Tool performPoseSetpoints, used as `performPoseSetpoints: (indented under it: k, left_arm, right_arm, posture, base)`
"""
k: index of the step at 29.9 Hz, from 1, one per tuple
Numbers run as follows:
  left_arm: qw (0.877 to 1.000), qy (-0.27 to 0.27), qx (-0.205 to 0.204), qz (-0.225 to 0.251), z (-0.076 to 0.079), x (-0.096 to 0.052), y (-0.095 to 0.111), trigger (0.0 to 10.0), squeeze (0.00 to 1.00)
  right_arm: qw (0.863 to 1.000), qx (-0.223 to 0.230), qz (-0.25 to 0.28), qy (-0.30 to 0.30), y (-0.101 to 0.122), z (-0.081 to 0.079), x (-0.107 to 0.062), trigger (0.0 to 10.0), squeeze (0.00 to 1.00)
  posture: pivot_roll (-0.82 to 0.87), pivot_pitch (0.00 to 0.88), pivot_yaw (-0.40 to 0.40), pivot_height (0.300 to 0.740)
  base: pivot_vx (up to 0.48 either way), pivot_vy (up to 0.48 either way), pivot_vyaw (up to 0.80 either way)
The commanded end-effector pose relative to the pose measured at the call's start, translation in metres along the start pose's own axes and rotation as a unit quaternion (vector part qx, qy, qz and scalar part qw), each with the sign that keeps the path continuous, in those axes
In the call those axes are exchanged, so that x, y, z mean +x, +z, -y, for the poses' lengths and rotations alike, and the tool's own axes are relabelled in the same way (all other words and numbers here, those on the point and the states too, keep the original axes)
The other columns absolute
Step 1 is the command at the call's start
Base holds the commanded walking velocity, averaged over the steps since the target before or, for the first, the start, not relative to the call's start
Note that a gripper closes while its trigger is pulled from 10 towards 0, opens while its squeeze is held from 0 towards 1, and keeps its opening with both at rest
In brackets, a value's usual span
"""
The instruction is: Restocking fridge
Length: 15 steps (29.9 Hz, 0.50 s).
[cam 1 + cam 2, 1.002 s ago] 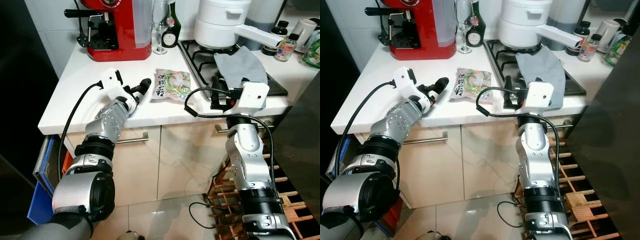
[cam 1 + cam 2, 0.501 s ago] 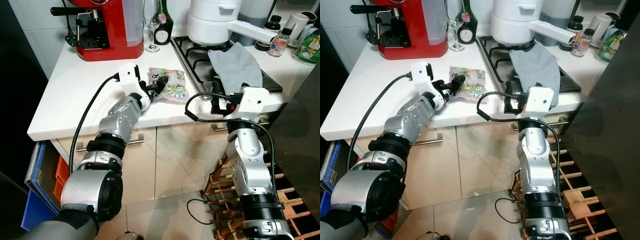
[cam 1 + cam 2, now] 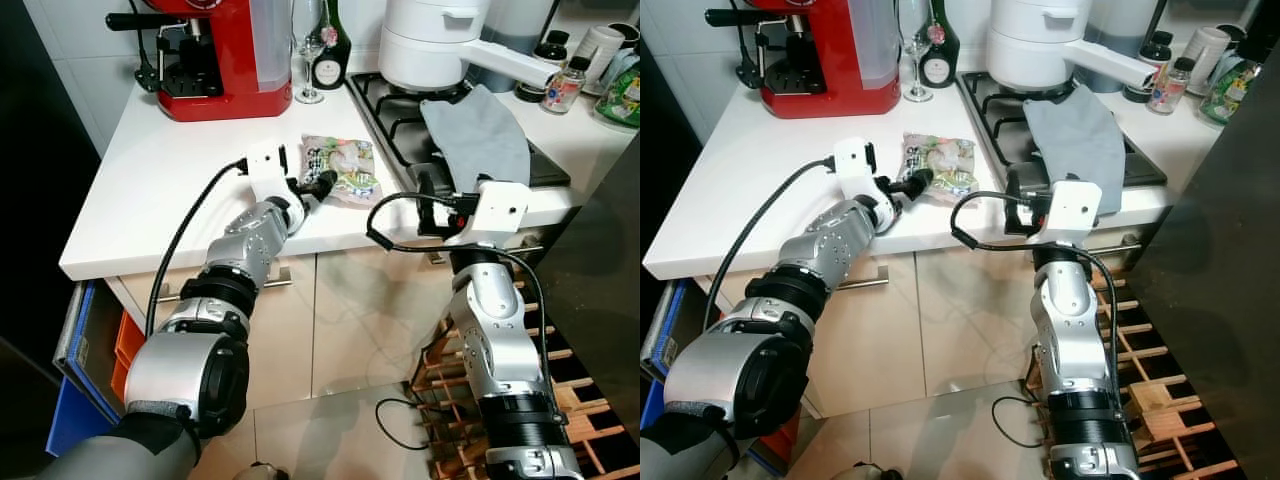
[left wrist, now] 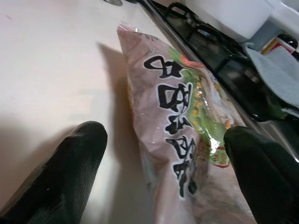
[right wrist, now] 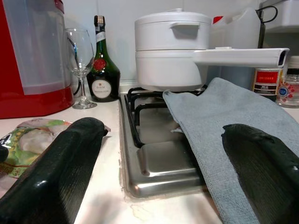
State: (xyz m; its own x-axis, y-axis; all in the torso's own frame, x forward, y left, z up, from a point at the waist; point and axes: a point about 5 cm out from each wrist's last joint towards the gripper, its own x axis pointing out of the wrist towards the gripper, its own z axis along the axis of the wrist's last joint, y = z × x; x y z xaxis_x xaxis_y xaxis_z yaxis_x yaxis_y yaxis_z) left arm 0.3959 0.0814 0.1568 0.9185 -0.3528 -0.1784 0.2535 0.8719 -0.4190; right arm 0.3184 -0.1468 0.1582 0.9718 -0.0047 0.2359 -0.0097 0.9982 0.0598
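I should next grab the plastic packet by its lettered edge [image 3: 313, 170] with my left gripper. That edge stands up, while the packet's wide printed body [image 3: 352, 160] lies slack.
A pink plastic food packet [image 3: 341, 166] with black lettering and green print lies flat on the white counter [image 3: 160, 190], just left of the stove. My left gripper [image 3: 314, 186] is at the packet's near edge. In the left wrist view its fingers [image 4: 70, 172] stand open on either side of the packet [image 4: 182, 116] without pinching it. My right gripper [image 3: 428, 194] hovers open and holding nothing at the counter's front edge by the stove, its fingers [image 5: 60, 168] spread wide.
A gas stove [image 3: 400, 110] carries a grey cloth [image 3: 480, 135] and a white pot [image 3: 435, 45] with a long handle. A red coffee machine [image 3: 225, 55], a wine glass [image 3: 308, 45] and a dark bottle [image 3: 330, 50] stand behind. A wooden rack [image 3: 560, 400] sits low right.
My left gripper has reached right, from the bare counter left of the packet to the packet's near edge. The camera has shifted a little. The right arm has stayed put.
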Motion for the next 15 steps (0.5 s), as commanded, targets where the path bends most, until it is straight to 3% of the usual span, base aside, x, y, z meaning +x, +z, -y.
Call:
performPoseSetpoints:
  k: [1, 3, 7, 10, 11, 12, 13, 15]
  left_arm:
    - [0.999, -0.021, -0.014, -0.031, 0.011, 0.003, -0.011, 10.0, 0.0]
    - [0.998, -0.037, 0.005, -0.055, 0.022, 0.005, -0.021, 10.0, 0.0]
    - [0.996, -0.023, 0.046, -0.077, 0.022, 0.004, -0.032, 10.0, 0.0]
    - [0.994, -0.006, 0.04, -0.098, 0.02, 0.004, -0.041, 10.0, 0.0]
    - [0.994, -0.007, 0.032, -0.104, 0.022, 0.004, -0.044, 8.5, 0.0]
    - [0.994, -0.009, 0.027, -0.108, 0.023, 0.004, -0.046, 8.5, 0.0]
    - [0.994, -0.008, 0.025, -0.111, 0.024, 0.004, -0.047, 0.0, 0.0]
    - [0.994, -0.007, 0.014, -0.109, 0.024, 0.004, -0.047, 0.0, 0.0]
  right_arm:
    - [1.0, 0.0, 0.0, 0.001, 0.002, -0.001, -0.001, 10.0, 0.09]
    - [1.0, 0.0, -0.003, 0.003, 0.001, -0.002, -0.001, 10.0, 0.09]
    - [1.0, 0.001, -0.004, 0.005, 0.0, -0.003, -0.001, 10.0, 0.09]
    - [1.0, 0.0, -0.005, 0.006, -0.001, -0.004, -0.001, 10.0, 0.08]
    - [1.0, 0.0, -0.007, 0.007, -0.001, -0.004, -0.001, 10.0, 0.09]
    - [1.0, 0.0, -0.007, 0.007, -0.002, -0.004, -0.001, 10.0, 0.09]
    - [1.0, 0.0, -0.008, 0.008, -0.002, -0.005, -0.001, 10.0, 0.08]
    - [1.0, 0.0, -0.008, 0.008, -0.002, -0.005, -0.001, 10.0, 0.08]
  posture:
    - [-0.1, 0.0, 0.057, 0.74]
    - [-0.1, 0.0, 0.059, 0.74]
    - [-0.1, 0.0, 0.062, 0.74]
    - [-0.1, 0.0, 0.063, 0.74]
    - [-0.1, 0.0, 0.063, 0.74]
    - [-0.1, 0.0, 0.063, 0.74]
    - [-0.11, 0.0, 0.064, 0.74]
    - [-0.11, 0.0, 0.065, 0.74]
  base:
    - [0.0, 0.0, 0.0]
    - [0.0, 0.0, 0.0]
    - [0.0, 0.0, 0.0]
    - [0.0, 0.0, 0.0]
    - [0.0, 0.0, 0.0]
    - [0.0, 0.0, 0.0]
    - [0.0, 0.0, 0.0]
    - [0.0, 0.0, 0.0]
